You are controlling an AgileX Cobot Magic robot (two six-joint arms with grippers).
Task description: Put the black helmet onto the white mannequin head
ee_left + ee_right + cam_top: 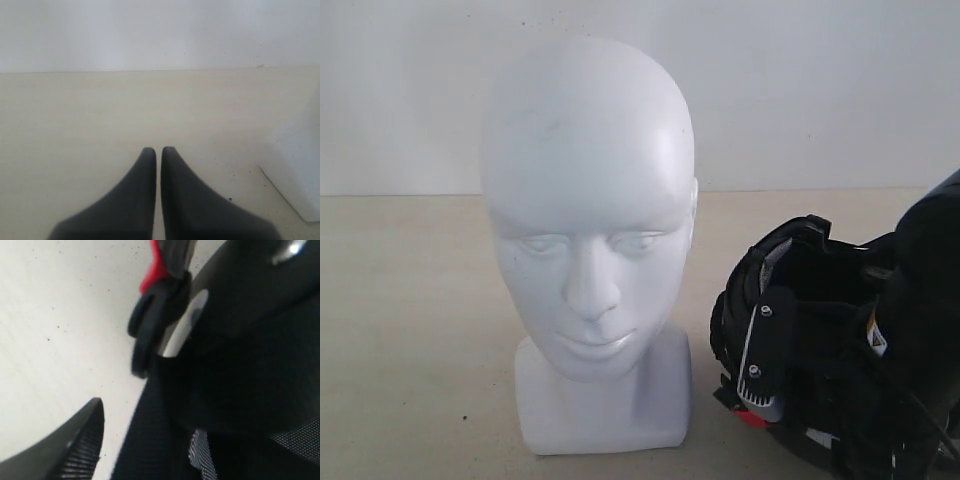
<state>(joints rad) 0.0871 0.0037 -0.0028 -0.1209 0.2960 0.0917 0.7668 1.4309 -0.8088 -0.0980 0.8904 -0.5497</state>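
Note:
My right gripper is to take hold of the helmet by its black strap [150,415] next, so that it can put the helmet [250,340] onto the mannequin head.
The white mannequin head [585,230] stands upright on the table, face toward the exterior camera. To its right the black helmet [800,330] lies tipped, showing its padded inside, with a red clip at the lower rim. My right arm [930,300] comes in from the right edge, tight against the helmet. In the right wrist view the right gripper [147,420] is open, its fingers on either side of a black strap of the helmet [250,340]; bare table shows between one finger and the strap. The left gripper [158,150] is shut and empty, well above the table, with the head's base [297,165] to one side.
A pale beige table [410,330] runs back to a plain white wall [820,90]. A narrow gap of table separates the head's base from the helmet.

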